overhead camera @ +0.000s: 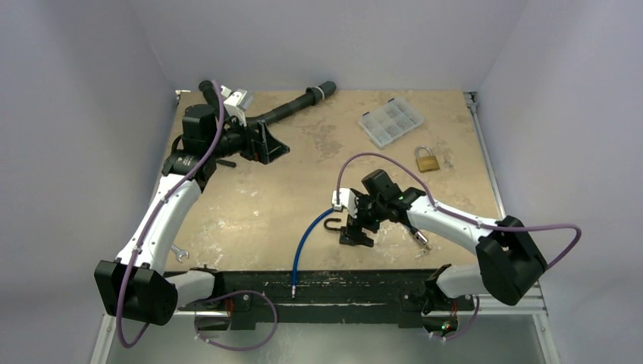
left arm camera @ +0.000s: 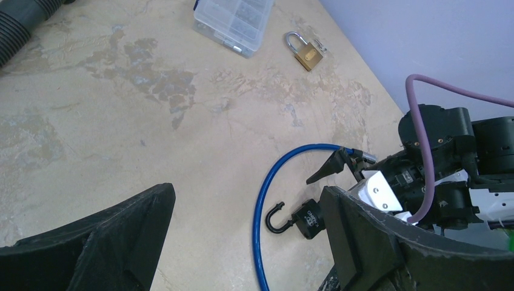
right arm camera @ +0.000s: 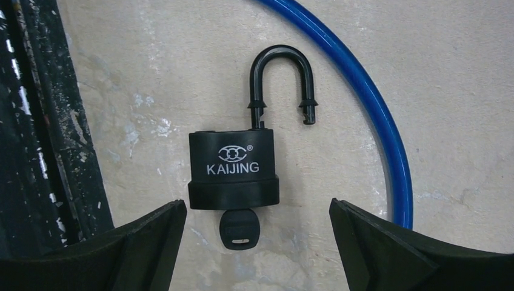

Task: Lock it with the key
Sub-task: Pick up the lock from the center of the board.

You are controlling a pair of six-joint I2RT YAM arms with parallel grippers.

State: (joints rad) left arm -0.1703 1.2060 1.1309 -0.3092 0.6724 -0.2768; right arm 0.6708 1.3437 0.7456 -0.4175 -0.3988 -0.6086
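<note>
Next, my right gripper grabs the black padlock's body by its sides, which leaves the open shackle (right arm camera: pixel 282 79) free to hand over to my left gripper.
A black padlock marked KAIJING (right arm camera: pixel 233 173) lies flat on the table with its shackle (right arm camera: pixel 282 79) sprung open. A black key (right arm camera: pixel 239 229) sits in its keyhole at the bottom. My right gripper (right arm camera: pixel 257 224) is open, its fingers on either side of the key, touching nothing. In the top view the padlock (overhead camera: pixel 353 232) lies under the right gripper (overhead camera: pixel 356 227) near the front edge. It also shows in the left wrist view (left arm camera: pixel 306 219). My left gripper (overhead camera: pixel 265 144) is open and empty at the far left, well away from the padlock.
A blue cable (overhead camera: pixel 303 243) curves beside the padlock to the table's front edge. A brass padlock (overhead camera: pixel 427 160) and a clear parts box (overhead camera: pixel 390 123) lie at the back right. A black hose (overhead camera: pixel 299 105) lies at the back. A small wrench (overhead camera: pixel 179 252) lies front left.
</note>
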